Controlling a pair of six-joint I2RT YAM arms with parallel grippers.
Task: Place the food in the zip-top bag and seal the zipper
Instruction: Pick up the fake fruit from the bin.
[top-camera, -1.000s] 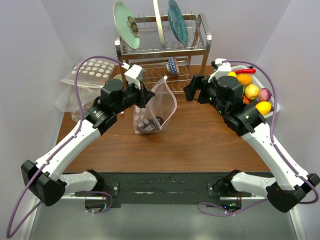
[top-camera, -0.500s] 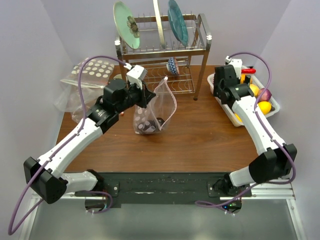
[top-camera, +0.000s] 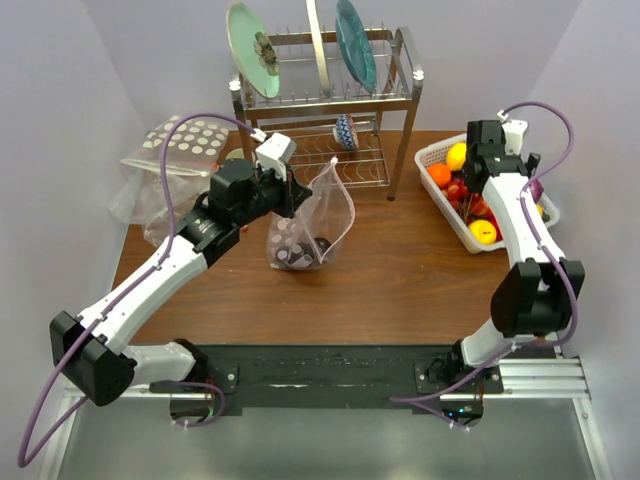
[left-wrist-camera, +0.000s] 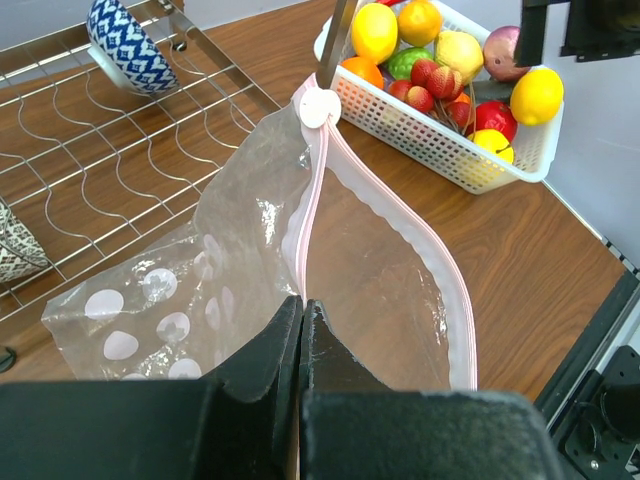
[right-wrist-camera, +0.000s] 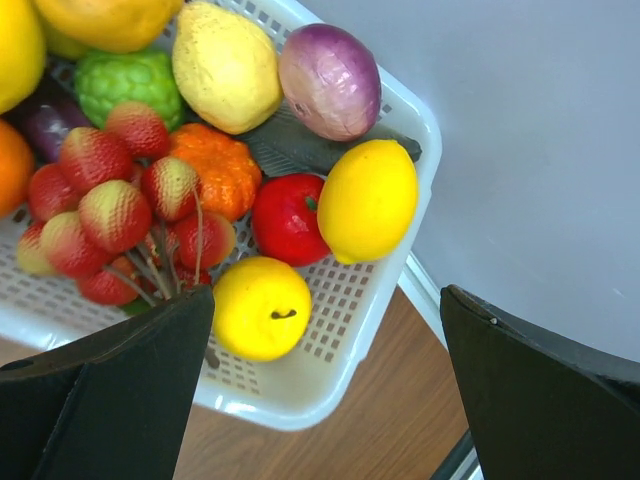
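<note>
My right gripper will next grab the lemon (top-camera: 541, 210) (right-wrist-camera: 367, 200) across its narrow sides, and the lemon's ends will stay free. It will then fit through the bag's opening.
The zip-top bag (top-camera: 322, 215) hangs upright over the table with its mouth open, and dark food pieces (top-camera: 297, 250) lie in its bottom. My left gripper (left-wrist-camera: 301, 302) is shut on the bag's mouth edge, right at the pink zipper (left-wrist-camera: 312, 195). The strip loops round the open mouth. The rest of the food fills the white basket (top-camera: 455, 225) at the right: a lemon (right-wrist-camera: 367, 200), a yellow fruit (right-wrist-camera: 262, 307), a red berry cluster (right-wrist-camera: 110, 210) and a purple onion (right-wrist-camera: 330, 80). My right gripper (right-wrist-camera: 328, 300) hovers open above the basket's corner, holding nothing.
A metal dish rack (top-camera: 320, 100) with plates and a patterned bowl (top-camera: 345, 131) stands behind the bag. A crinkly polka-dot bag (top-camera: 180, 150) lies at the back left. The basket sits against the table's right edge, by the wall.
The right arm has swung from beside the bag over to the basket, and its jaws have opened fully. The left gripper and the bag have stayed put.
</note>
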